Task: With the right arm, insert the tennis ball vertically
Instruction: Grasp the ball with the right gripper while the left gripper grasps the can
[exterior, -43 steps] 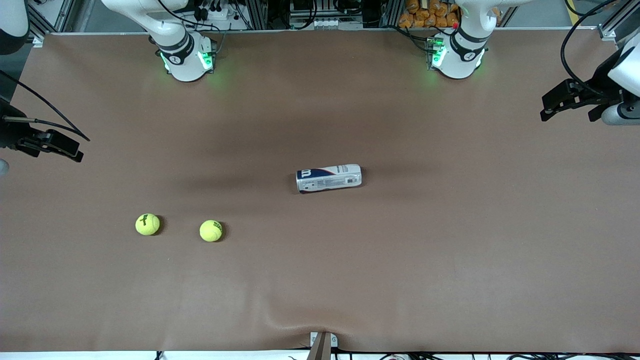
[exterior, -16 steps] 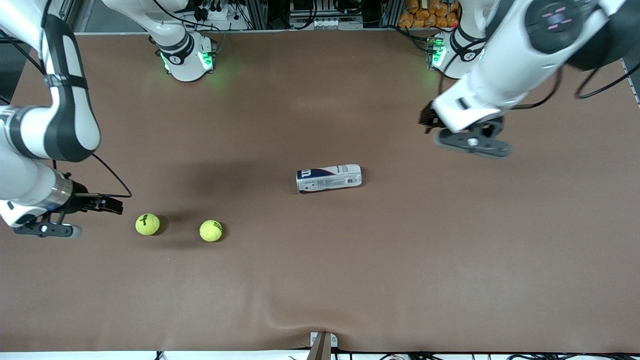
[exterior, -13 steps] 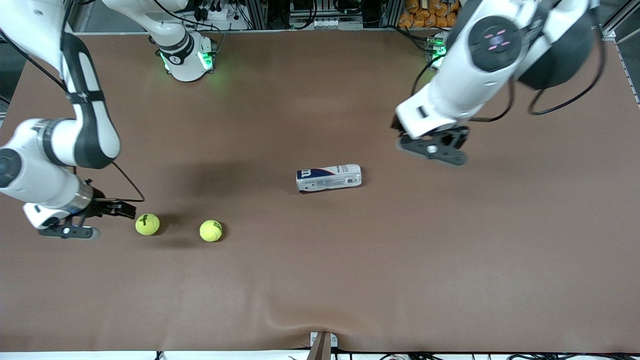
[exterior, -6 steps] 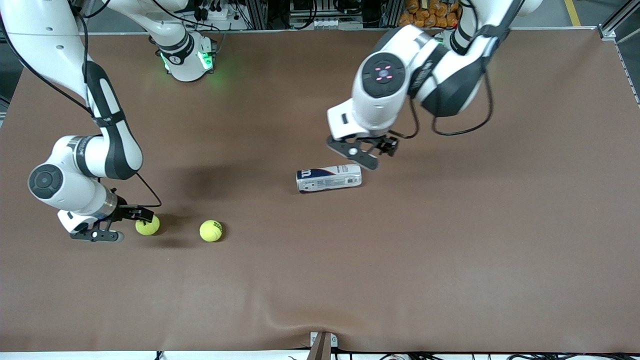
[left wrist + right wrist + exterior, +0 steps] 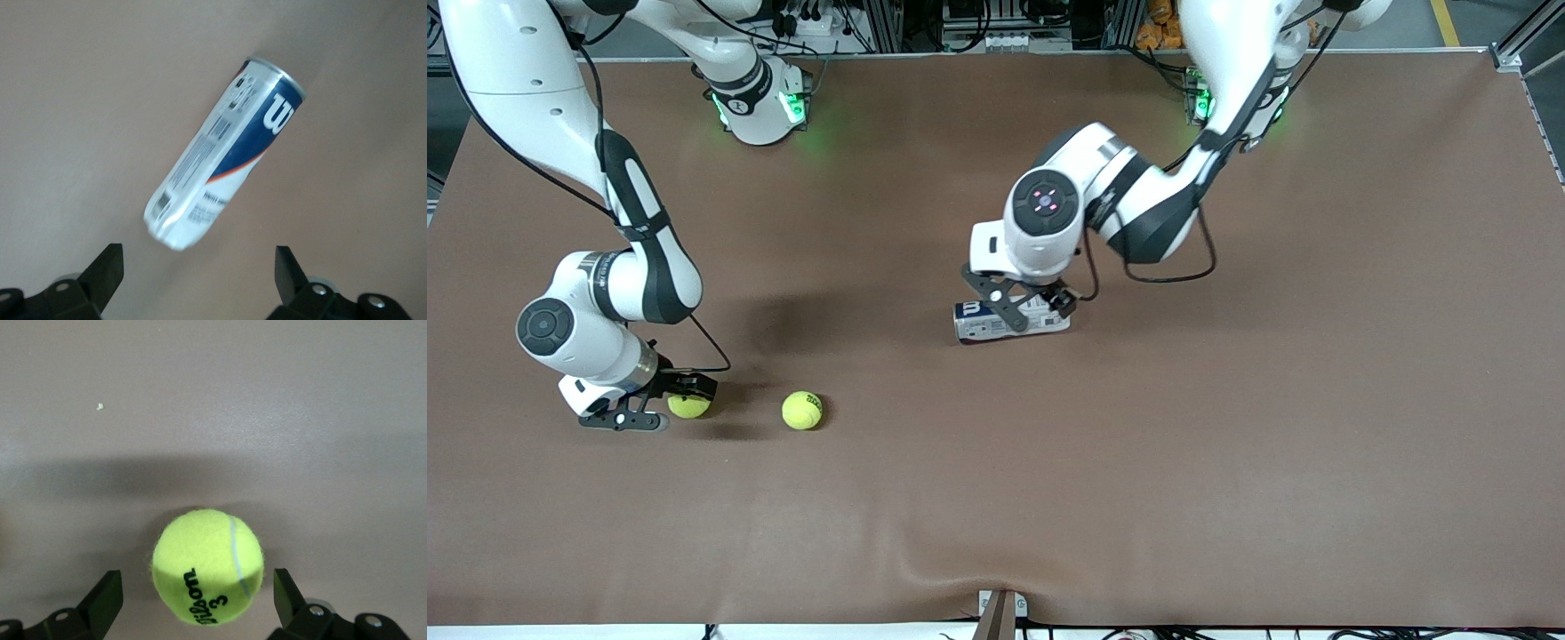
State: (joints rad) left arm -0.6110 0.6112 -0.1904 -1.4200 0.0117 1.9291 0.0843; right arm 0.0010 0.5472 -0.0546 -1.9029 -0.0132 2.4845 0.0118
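The ball needs to go vertically into the ball can (image 5: 1011, 322), so the right gripper should grab it by its round felt sides next.
Two yellow tennis balls lie on the brown mat. My right gripper (image 5: 663, 402) is low over the ball (image 5: 688, 407) nearest the right arm's end, and it is open. In the right wrist view that ball (image 5: 207, 567) sits between the spread black fingertips (image 5: 107, 597), touching neither; the right gripper (image 5: 197, 583) holds nothing. The second ball (image 5: 801, 410) lies beside it, toward the table's middle. A white and blue ball can (image 5: 1011, 322) lies on its side mid-table. My left gripper (image 5: 1032, 307) hovers open over the can (image 5: 220, 160), in the wrist view (image 5: 198, 259) empty.
Both arm bases (image 5: 758, 107) stand along the table edge farthest from the front camera. A small mount (image 5: 1000, 609) sticks up at the nearest edge, where the mat is wrinkled. Cables and orange items sit off the table past the bases.
Both arms swung in from the table's ends. The right gripper came down around the outer ball; the left gripper moved over the can. Balls and can have not moved.
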